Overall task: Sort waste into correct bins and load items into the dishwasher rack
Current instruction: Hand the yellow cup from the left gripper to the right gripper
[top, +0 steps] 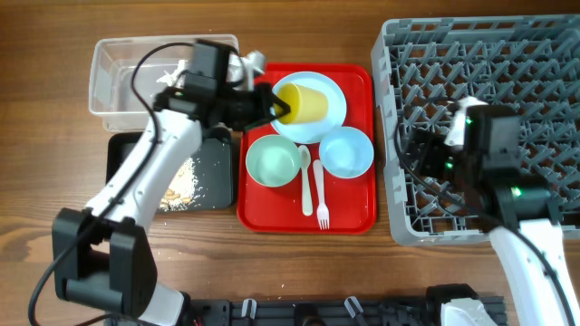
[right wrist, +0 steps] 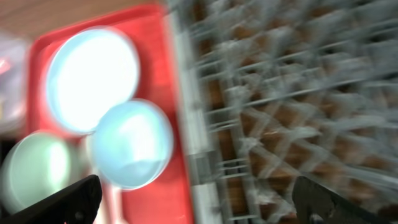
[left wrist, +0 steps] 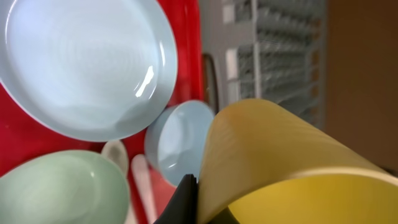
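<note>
The yellow cup should go into the rack, so my right gripper should next grab it across its outer body (top: 313, 104) and leave the cup's rim to my left gripper.
My left gripper (top: 277, 104) is shut on the rim of the small yellow cup (top: 303, 101) and holds it tipped on its side just above the light blue plate (top: 319, 122). In the left wrist view the cup (left wrist: 280, 162) fills the lower right, with the plate (left wrist: 81, 62) beneath it. The pale green bowl (top: 275, 161), light blue bowl (top: 346, 151), white spoon (top: 305, 177) and fork (top: 321, 197) lie on the red tray (top: 358, 215). My right gripper (top: 426, 161) is open and empty over the left edge of the grey dishwasher rack (top: 507, 81). The snack wrapper is not visible.
The clear tub (top: 118, 77) stands at the back left. The black tray (top: 217, 181) in front of it holds crumbly food scraps (top: 181, 186). Something white and crumpled (top: 249, 63) lies in the tub. The right wrist view is blurred and shows the rack (right wrist: 292, 93) and the blue bowl (right wrist: 132, 144).
</note>
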Robot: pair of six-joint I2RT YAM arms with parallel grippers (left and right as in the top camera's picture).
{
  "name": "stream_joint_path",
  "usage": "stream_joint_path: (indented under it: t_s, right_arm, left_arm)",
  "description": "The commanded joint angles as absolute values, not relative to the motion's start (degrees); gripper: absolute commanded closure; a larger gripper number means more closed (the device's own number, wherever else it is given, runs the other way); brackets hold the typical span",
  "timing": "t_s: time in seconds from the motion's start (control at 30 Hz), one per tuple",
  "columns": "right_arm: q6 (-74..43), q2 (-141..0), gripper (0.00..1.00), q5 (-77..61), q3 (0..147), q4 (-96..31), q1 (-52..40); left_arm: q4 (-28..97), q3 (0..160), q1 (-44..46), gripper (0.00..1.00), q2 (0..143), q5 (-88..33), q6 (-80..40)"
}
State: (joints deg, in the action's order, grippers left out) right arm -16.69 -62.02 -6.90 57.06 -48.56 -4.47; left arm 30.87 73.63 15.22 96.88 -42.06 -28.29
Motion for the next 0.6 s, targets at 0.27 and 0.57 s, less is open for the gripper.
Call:
stream_joint_path:
  t_s: [0.27, 0.57]
  right_arm:
    - [2.26, -82.78, 0.00, -68.66, 58.06, -34.89, -4.67]
    - [-4.60, -90.43, 0.00, -83.09, 58.06, -13.13, -4.67]
  left_arm:
    - [25.02, 73.93, 13.08, 0.96, 104.22, -73.60, -40.75]
    - [24.56, 73.93, 17.08, 0.96, 104.22, -75.61, -40.73]
